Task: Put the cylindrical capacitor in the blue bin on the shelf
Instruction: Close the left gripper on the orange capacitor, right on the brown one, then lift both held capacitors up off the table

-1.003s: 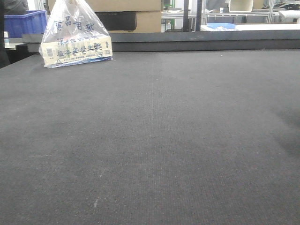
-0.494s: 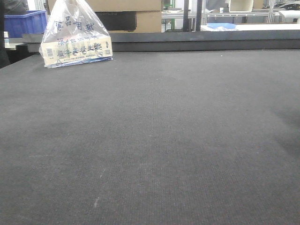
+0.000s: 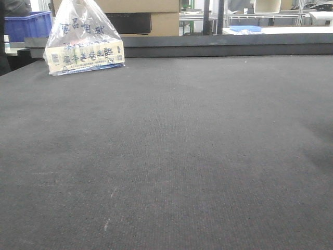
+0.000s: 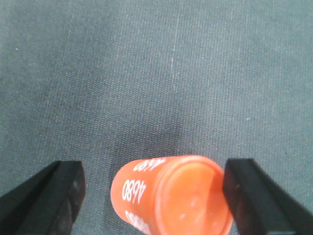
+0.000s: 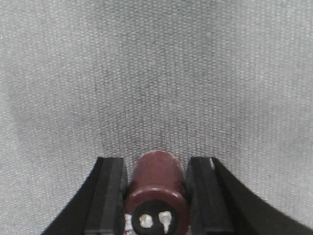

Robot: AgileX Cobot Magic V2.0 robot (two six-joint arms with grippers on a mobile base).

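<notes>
I should next grab the orange cylinder (image 4: 166, 196) by its curved side (image 4: 139, 188) with my left gripper, so that I can place it in the blue bin on the shelf.
In the right wrist view my right gripper (image 5: 155, 164) is shut on a dark red-brown cylindrical capacitor (image 5: 157, 178). Its black end with two pale terminals faces the camera, just above the grey mat. In the left wrist view my left gripper (image 4: 155, 169) is open around an orange cylinder (image 4: 166, 196) with white "4680" print, which lies on the mat. The right finger (image 4: 249, 196) is against its rim and the left finger (image 4: 54, 196) is apart from it. Neither gripper shows in the front view. A blue bin (image 3: 28, 25) stands at the far back left. The steel shelf is at the far back right.
The dark mat table (image 3: 171, 156) fills the front view. A clear plastic bag with a printed box (image 3: 83, 44) stands at its back left. Cardboard boxes (image 3: 156, 15) and a dark raised edge (image 3: 223, 48) lie behind. Another blue object (image 3: 245, 28) sits far back right.
</notes>
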